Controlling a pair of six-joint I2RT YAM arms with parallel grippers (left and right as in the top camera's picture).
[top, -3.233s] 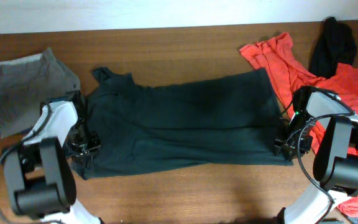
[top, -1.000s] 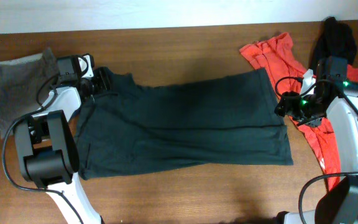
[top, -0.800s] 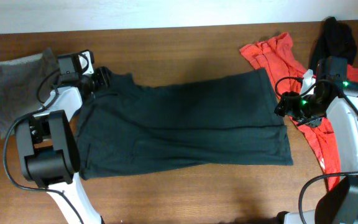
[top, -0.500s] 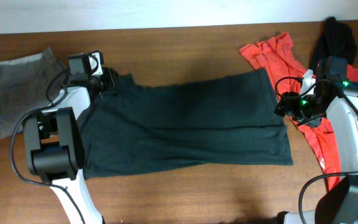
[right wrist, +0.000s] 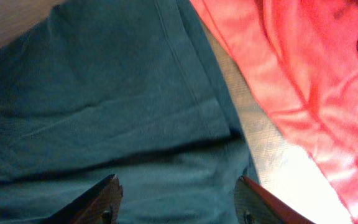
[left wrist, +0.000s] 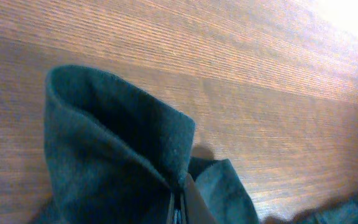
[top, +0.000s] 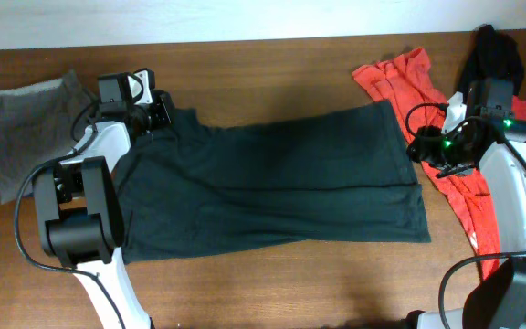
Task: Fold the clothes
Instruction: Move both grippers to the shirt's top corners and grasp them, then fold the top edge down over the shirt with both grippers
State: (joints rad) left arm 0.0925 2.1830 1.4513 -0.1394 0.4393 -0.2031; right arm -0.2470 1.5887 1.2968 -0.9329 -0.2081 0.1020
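Observation:
The dark green garment's far edge needs to be folded over, so the robot's right gripper should next grab the dark green garment's far corner beside the red garment.
A dark green garment (top: 272, 183) lies spread flat across the middle of the wooden table. My left gripper (top: 158, 114) is at its upper left corner, shut on a raised fold of the green cloth (left wrist: 129, 149), its fingertips (left wrist: 180, 208) pinched together. My right gripper (top: 420, 149) is open above the garment's right edge (right wrist: 166, 112), its fingers (right wrist: 176, 193) spread wide over the cloth with nothing between them.
A grey-brown garment (top: 21, 123) lies at the far left. A red garment (top: 446, 105) lies at the right, also in the right wrist view (right wrist: 303, 74). A black garment (top: 491, 59) lies at the back right corner.
My left gripper moved from the garment's lower left up to its upper left corner and closed on it, shifting slightly right. My right gripper moved up the right edge.

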